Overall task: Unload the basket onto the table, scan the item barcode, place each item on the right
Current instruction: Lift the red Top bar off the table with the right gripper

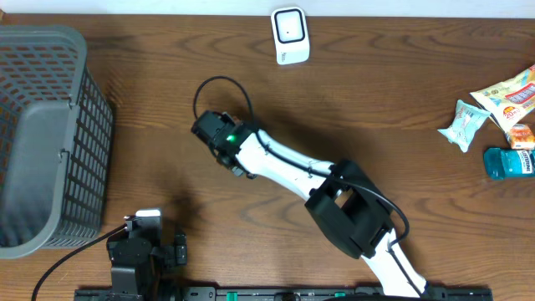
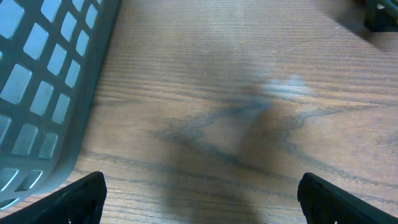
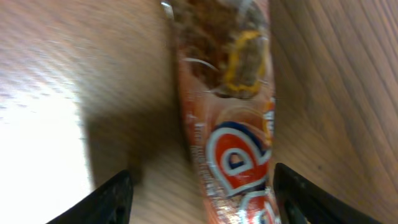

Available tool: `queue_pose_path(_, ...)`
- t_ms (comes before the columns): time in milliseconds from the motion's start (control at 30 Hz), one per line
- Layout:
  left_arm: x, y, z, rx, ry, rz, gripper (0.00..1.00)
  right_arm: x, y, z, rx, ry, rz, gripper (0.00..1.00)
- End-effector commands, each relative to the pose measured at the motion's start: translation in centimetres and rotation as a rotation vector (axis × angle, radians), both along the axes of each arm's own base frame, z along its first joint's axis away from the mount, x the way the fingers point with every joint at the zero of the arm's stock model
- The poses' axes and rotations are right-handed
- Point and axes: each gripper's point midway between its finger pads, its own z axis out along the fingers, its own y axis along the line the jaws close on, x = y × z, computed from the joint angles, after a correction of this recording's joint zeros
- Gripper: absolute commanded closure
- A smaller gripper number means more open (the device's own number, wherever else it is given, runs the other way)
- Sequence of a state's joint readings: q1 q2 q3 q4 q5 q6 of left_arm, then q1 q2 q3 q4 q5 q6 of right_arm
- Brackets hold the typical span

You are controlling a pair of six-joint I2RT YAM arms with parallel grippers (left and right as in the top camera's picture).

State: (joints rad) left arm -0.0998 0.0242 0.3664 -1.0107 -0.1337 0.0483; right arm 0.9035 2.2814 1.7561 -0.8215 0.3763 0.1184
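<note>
My right gripper moves lower, before it closes on the packet, since its fingers stop above the packet and shadowed wood shows beside the packet.
The item is an orange snack packet (image 3: 231,118) with a red and white logo. It lies lengthwise on the wooden table between the fingers of my right gripper (image 3: 204,202). Those jaws stand open: a clear gap shows on the left side, and the right finger is close beside the packet. In the overhead view my right gripper (image 1: 219,138) covers the packet. The white barcode scanner (image 1: 290,35) sits at the table's far edge. My left gripper (image 2: 214,205) is open over bare wood near the front edge, holding nothing.
A grey mesh basket (image 1: 42,134) stands at the left, and its wall (image 2: 43,81) is close to my left gripper. Several more packets lie at the right edge: a pale blue one (image 1: 464,124), a yellow one (image 1: 506,96) and a teal one (image 1: 510,161).
</note>
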Motion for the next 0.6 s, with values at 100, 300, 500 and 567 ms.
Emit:
queue_pose_path(100,-0.3,0.2,-0.3,0.002,0.015,0.012,0.02,0.2,-2.1,-1.9,-0.054,-0.025,-0.014,0.36)
queue_pose_path(300,-0.3,0.2,-0.3,0.002,0.015,0.012,0.02,0.6,-5.1,-5.1,-0.09,-0.011,-0.001,0.31)
queue_pose_path(500,-0.3,0.2,-0.3,0.002,0.015,0.012,0.02,-0.4,-7.3,-6.2,-0.107,0.088,-0.024,0.41)
queue_pose_path(567,-0.3,0.2,-0.3,0.002,0.015,0.012,0.02,-1.2,-7.8,-6.8,-0.099,0.14,-0.026,0.55)
